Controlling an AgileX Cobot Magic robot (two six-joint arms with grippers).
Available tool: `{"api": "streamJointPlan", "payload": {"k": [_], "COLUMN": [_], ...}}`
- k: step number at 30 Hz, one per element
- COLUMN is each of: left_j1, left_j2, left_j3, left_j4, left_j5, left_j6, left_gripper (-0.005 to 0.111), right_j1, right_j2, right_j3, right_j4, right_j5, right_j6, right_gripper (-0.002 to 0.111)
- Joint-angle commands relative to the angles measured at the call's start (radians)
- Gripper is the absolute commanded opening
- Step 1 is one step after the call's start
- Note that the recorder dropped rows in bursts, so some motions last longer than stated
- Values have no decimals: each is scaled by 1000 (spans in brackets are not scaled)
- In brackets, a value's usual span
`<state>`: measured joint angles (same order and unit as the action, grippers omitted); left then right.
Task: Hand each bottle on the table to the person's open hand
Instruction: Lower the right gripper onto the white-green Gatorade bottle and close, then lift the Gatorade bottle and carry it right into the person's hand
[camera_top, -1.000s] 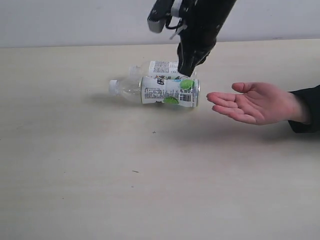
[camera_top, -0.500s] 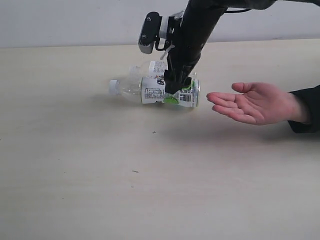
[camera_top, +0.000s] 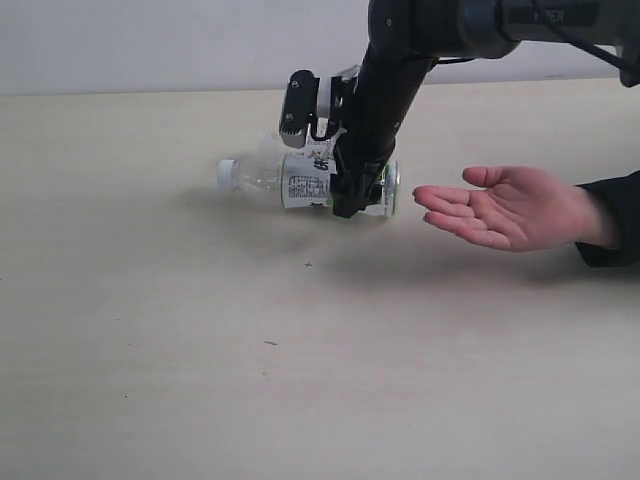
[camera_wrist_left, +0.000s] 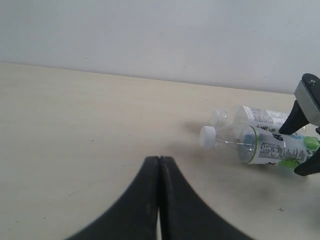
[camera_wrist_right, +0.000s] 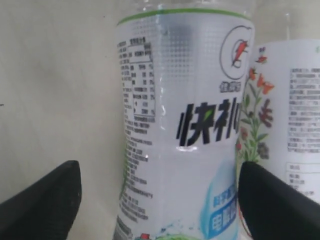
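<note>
The fingers are above the bottle's labelled body, short of its sides, so closing now would miss. My right gripper lowers first, then closes on it.
Two white-labelled bottles lie side by side on the beige table (camera_top: 200, 350). The nearer bottle (camera_top: 300, 185) (camera_wrist_left: 265, 146) (camera_wrist_right: 185, 125) has green marks and a white cap. The other bottle (camera_top: 266, 145) (camera_wrist_left: 255, 116) (camera_wrist_right: 290, 125) lies just behind it. My right gripper (camera_top: 352, 195) (camera_wrist_right: 157, 170) is open and down over the nearer bottle's labelled body, one finger (camera_wrist_right: 50, 200) on its free side with a gap, the other finger (camera_wrist_right: 275, 205) between the two bottles. The person's open hand (camera_top: 510, 208) rests palm-up to the right. My left gripper (camera_wrist_left: 159, 160) is shut and empty, well short of the bottles.
The person's dark sleeve (camera_top: 610, 225) lies at the right edge. A pale wall (camera_top: 150, 45) runs behind the table's far edge. A few small dark specks (camera_top: 270, 343) dot the tabletop in front.
My right gripper has come down from above the bottles and spread its jaws around the nearer bottle. The bottles, the hand and the left gripper have stayed put.
</note>
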<state>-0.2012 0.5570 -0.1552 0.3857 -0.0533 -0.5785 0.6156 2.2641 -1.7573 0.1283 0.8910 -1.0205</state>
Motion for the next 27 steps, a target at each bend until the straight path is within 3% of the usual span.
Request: {"api": "streamJointPlan", "payload": {"k": [1,22,25,27], "left_j1": [2,2,2,2], "left_j2": [-3,-3,-3,-3], "left_j3": [3,3,3,3], "left_j4": [0,0,0,0], "left_j5": [-1,-1,-1,-1], "left_j6": [-2,-2,-2,-2], "left_gripper": [0,0,0,0], "right_j1": [1,1,1,1], "right_j2": [17,69,69,69], "right_j3": [-4,-4,-4,-4], "right_j4": [40,105,108,108], "right_j5": [-7,-27,-33,-33], "right_j6": [-53,-59,-49,-36], "right_gripper": [80,77,68,54]}}
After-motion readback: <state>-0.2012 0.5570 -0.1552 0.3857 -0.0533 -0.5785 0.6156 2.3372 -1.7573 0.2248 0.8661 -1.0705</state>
